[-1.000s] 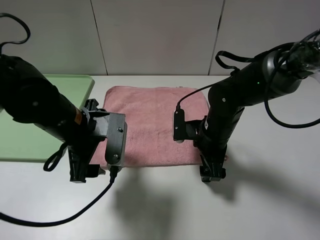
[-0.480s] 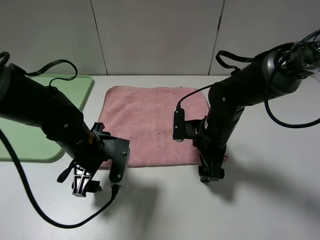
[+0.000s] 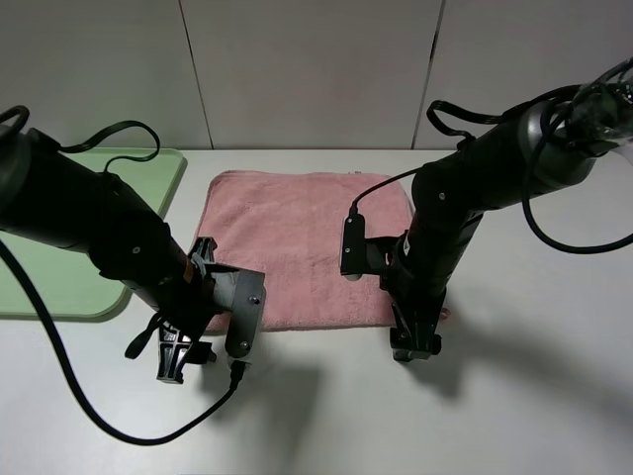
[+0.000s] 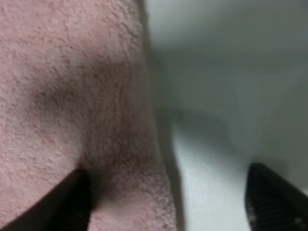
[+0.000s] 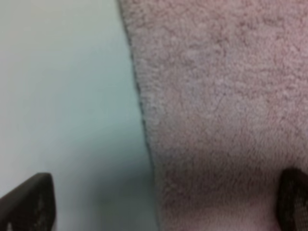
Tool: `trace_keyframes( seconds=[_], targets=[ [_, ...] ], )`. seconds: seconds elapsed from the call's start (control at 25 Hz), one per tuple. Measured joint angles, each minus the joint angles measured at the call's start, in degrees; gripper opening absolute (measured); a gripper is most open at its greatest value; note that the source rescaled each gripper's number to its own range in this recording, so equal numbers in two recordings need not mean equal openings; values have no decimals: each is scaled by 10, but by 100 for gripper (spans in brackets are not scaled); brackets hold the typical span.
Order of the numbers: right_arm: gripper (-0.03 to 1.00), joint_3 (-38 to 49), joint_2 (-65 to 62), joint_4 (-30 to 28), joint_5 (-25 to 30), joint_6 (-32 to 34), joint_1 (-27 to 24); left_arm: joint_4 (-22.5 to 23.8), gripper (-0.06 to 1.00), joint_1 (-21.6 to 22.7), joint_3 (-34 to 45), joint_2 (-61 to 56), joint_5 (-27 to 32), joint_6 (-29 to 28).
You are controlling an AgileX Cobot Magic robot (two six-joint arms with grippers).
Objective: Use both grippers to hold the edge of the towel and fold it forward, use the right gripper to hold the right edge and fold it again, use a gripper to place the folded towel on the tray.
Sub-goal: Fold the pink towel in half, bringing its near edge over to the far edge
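The pink towel (image 3: 297, 237) should next be gripped by its folded edge near the towel's corner (image 3: 384, 324) with my right gripper, to fold the towel forward.
The pink towel (image 3: 297, 237) lies flat in the middle of the table. The light-green tray (image 3: 59, 282) sits to its left. My left gripper (image 3: 176, 358) is down at the towel's front left corner. In the left wrist view its jaws are open, with one fingertip (image 4: 67, 202) over the pink cloth (image 4: 72, 96) and the other on the bare table side. My right gripper (image 3: 411, 346) is down at the front right corner. It is open too, straddling the hemmed border (image 5: 144, 120), with one fingertip (image 5: 293, 197) over the towel (image 5: 221, 96).
White table (image 3: 326, 416) extends in front of the towel and to the right of it. A pale panelled wall (image 3: 316, 69) stands behind. Black cables loop from both arms, one trailing across the front left of the table (image 3: 109, 430).
The left arm has swung forward and lowered its gripper to the towel's front left corner, and its jaws look a little narrower. The right arm has barely moved.
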Motion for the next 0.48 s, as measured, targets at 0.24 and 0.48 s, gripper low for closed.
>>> trace_keyframes(
  seconds=[0.24,0.48],
  targets=[
    [83,0,0,10,-6,0,0,0,49,0,0,2,-9,0],
    [50,0,1,14,-18,0,0,1,27,0,0,6,-11,0]
  ],
)
